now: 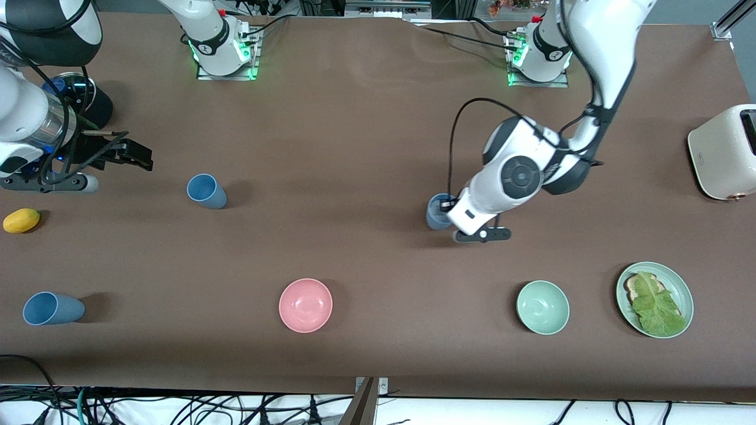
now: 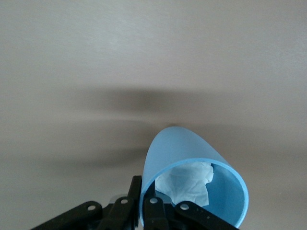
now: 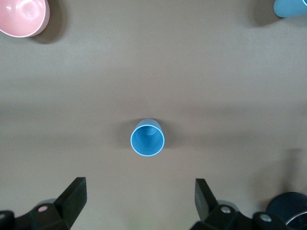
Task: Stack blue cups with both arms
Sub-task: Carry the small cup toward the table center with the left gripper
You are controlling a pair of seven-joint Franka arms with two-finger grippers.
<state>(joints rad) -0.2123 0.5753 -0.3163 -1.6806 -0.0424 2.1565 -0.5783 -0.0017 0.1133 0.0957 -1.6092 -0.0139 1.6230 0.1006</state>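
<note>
The blue cup (image 1: 434, 216) (image 2: 187, 148) hangs upright above the table and would drop if my left gripper opened now, so it is too early to let go. I should first move the cup about 6 cm across, toward the table center, and lower it about 3 cm.
Three blue cups show. My left gripper (image 1: 447, 208) is shut on the rim of one blue cup (image 1: 437, 212) near the table's middle, one finger inside and one outside; the left wrist view shows this cup (image 2: 192, 158) upright, with white crumpled paper (image 2: 187, 184) inside, held by the gripper (image 2: 146, 191). A second cup (image 1: 207, 190) stands toward the right arm's end. My right gripper (image 1: 137, 156) is open and empty in the air beside it; the right wrist view shows this cup (image 3: 147, 138) upright ahead of the gripper (image 3: 139, 191). A third cup (image 1: 52, 308) sits nearer the front camera.
A pink bowl (image 1: 305, 305) and a pale green bowl (image 1: 543, 307) sit near the front edge. A green plate (image 1: 679, 283) with toast and lettuce and a cream toaster (image 1: 723, 153) are at the left arm's end. A yellow fruit (image 1: 22, 220) lies at the right arm's end.
</note>
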